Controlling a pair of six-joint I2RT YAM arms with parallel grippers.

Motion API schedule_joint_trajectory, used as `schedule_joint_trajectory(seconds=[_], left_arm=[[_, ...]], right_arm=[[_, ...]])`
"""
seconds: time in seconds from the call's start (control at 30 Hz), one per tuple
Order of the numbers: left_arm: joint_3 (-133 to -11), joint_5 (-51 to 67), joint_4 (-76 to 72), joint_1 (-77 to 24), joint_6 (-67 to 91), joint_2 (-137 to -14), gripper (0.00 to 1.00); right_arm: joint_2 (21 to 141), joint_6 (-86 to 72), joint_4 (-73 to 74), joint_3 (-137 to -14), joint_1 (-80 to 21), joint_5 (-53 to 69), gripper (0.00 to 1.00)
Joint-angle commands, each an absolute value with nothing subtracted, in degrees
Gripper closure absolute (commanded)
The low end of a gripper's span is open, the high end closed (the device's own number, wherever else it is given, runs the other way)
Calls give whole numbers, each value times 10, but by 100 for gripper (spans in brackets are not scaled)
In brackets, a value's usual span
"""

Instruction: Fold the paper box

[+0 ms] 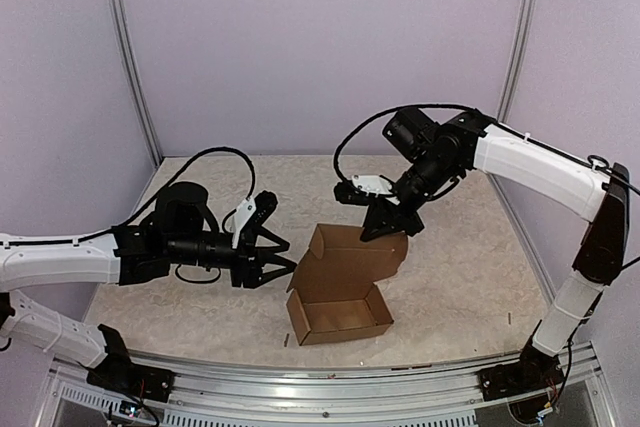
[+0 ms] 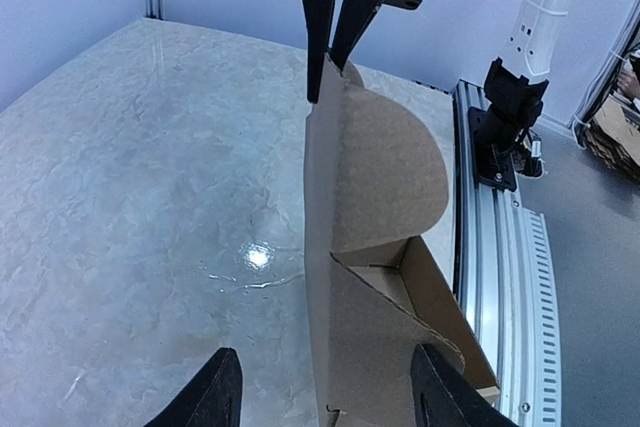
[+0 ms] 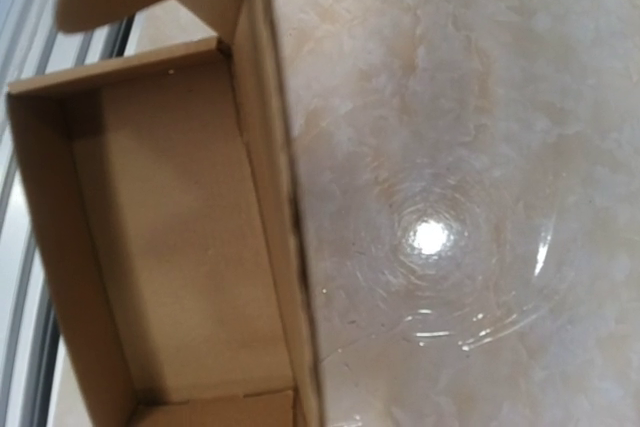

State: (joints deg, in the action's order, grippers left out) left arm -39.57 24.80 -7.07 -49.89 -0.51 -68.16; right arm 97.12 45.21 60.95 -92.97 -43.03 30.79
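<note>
Next, my left gripper pinches the lid's side edge (image 2: 332, 209) by the rounded flap (image 2: 385, 172) to keep the lid raised for my right gripper to fold the opposite flap.
The paper box (image 1: 340, 315) of brown cardboard stands mid-table as an open shallow tray, with its lid (image 1: 352, 255) raised upright behind it. My right gripper (image 1: 386, 231) is shut on the lid's top edge, and the left wrist view shows it (image 2: 331, 65) pinching there from above. That gripper's fingers are out of the right wrist view, which looks down into the tray (image 3: 170, 227). My left gripper (image 1: 280, 273) is open at the box's left end. Its fingertips (image 2: 216, 395) stand wide on either side of the end wall and rounded flap (image 2: 385, 172) without touching them.
The marbled tabletop (image 1: 455, 267) surrounds the box. A metal rail (image 1: 330, 387) runs along the near edge, close to the tray's front wall, and also shows in the left wrist view (image 2: 500, 257). The right arm's base (image 2: 505, 117) sits on it. Purple walls enclose the table.
</note>
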Motion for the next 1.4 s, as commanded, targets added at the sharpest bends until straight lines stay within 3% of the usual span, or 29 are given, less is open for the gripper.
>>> schedule_joint_trajectory(seconds=[0.0,0.5,0.97,1.13,1.3,1.37], left_arm=[[-396,283,-90,-504,-10,-704,43],[-429,290,-146,-519,-37,-811,50],[-464,387,-147,-528,-38,-854,99],[-467,397,-156,-533,-29,-871,100],[-452,377,-160,-530,-26,-854,100],[-437,366,-160,-527,-22,-832,100]], right_arm=[[979,435,598,-946,-434,316,100],[969,518,690,-966,-434,456,100],[970,551,720,-970,-439,482,100],[976,543,714,-977,-439,479,100],[957,521,696,-975,-412,486,91],[934,507,685,-968,-370,526,76]])
